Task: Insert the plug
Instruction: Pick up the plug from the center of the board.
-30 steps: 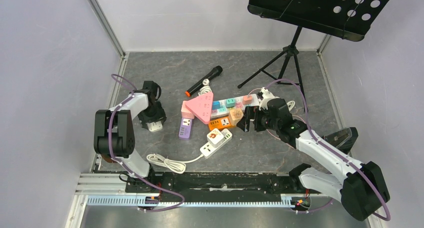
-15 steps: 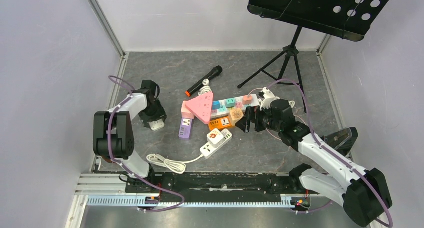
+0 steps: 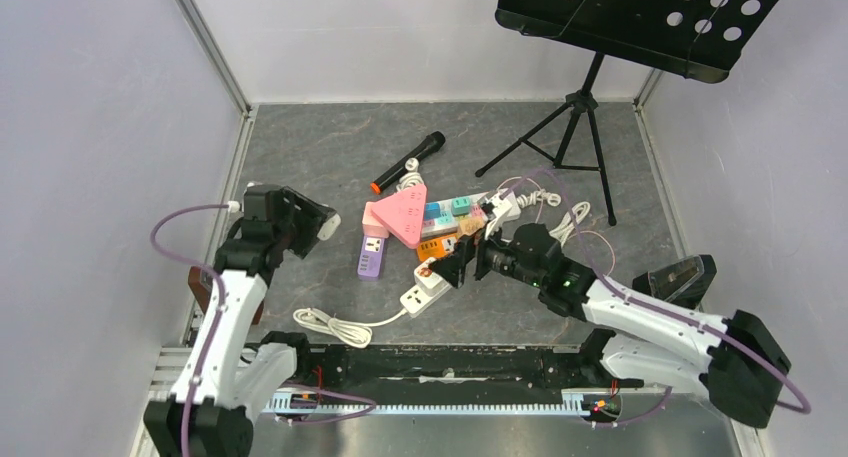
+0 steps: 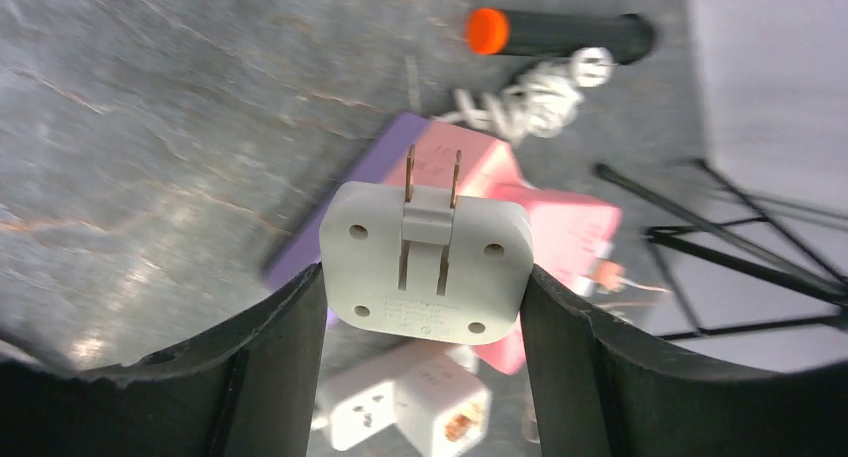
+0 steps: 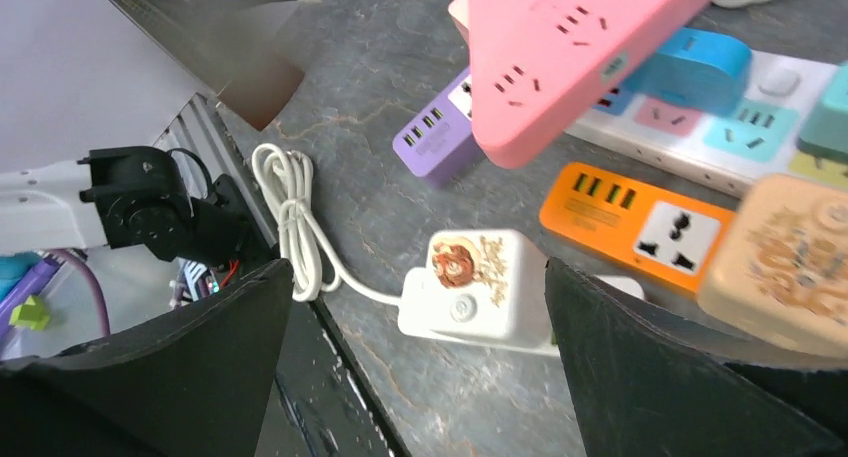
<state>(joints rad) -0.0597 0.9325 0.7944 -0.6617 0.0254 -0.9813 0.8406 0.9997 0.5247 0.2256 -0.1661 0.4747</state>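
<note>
I should next grab the white plug's loose edge [image 3: 330, 226] with my right gripper, across its flat sides, so that the left gripper can regrip the plug and insert it.
My left gripper [image 3: 312, 223] is shut on a white plug adapter [image 3: 327, 225], held above the floor left of the power strips. In the left wrist view the plug [image 4: 425, 262] sits between my fingers, its two prongs pointing away toward the purple strip [image 4: 290, 262]; a white cube strip [image 4: 400, 412] lies below it. My right gripper [image 3: 465, 262] is open and empty, hovering over the white strip with a cartoon sticker [image 3: 432, 282]. That strip also shows in the right wrist view [image 5: 480, 287], between my spread jaws.
A pile of strips lies mid-floor: pink triangle [image 3: 403, 215], purple [image 3: 371, 256], orange [image 3: 440, 245], a long white multicolour one [image 3: 460, 207]. A black microphone [image 3: 408, 162] and a music stand [image 3: 585, 107] are behind. A coiled white cable [image 3: 335, 327] lies near the front rail.
My left arm has lifted the white plug off the floor and swung it right toward the strips. My right gripper has moved left and nearer, over the white sticker strip.
</note>
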